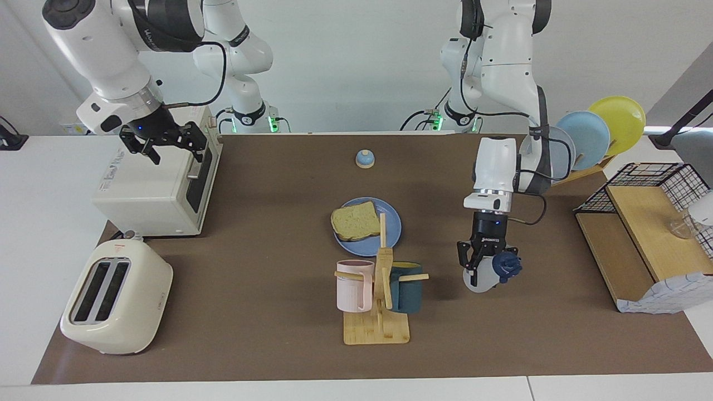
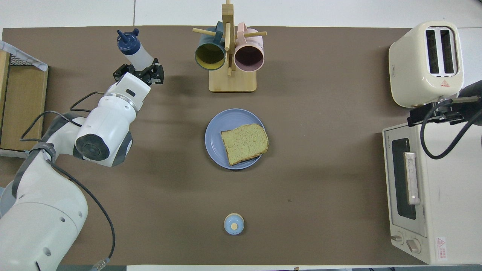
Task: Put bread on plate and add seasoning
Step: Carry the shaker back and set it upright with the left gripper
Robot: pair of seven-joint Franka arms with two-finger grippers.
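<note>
The white squeeze bottle (image 2: 139,58) is above the mat in the overhead view, so it's too early to let go of the bottle held in my left gripper. I should lower it about 6 cm first, then open the gripper.
The bread (image 1: 355,220) (image 2: 244,143) lies flat on the blue plate (image 1: 392,234) (image 2: 217,128) at the middle of the mat. My left gripper (image 1: 483,266) (image 2: 140,69) is shut on the seasoning (image 1: 482,278) (image 2: 138,54), a white squeeze bottle with a navy cap. The bottle hangs tilted, low over the mat beside the mug rack, toward the left arm's end. Its base does not touch the mat. My right gripper (image 1: 166,146) (image 2: 433,113) waits open and empty over the toaster oven.
A wooden mug rack (image 1: 377,323) (image 2: 232,81) with a pink and a teal mug stands farther from the robots than the plate. A toaster (image 1: 114,298), toaster oven (image 1: 150,189), bell (image 1: 365,159), plate rack (image 1: 590,133) and wire shelf (image 1: 646,234) ring the mat.
</note>
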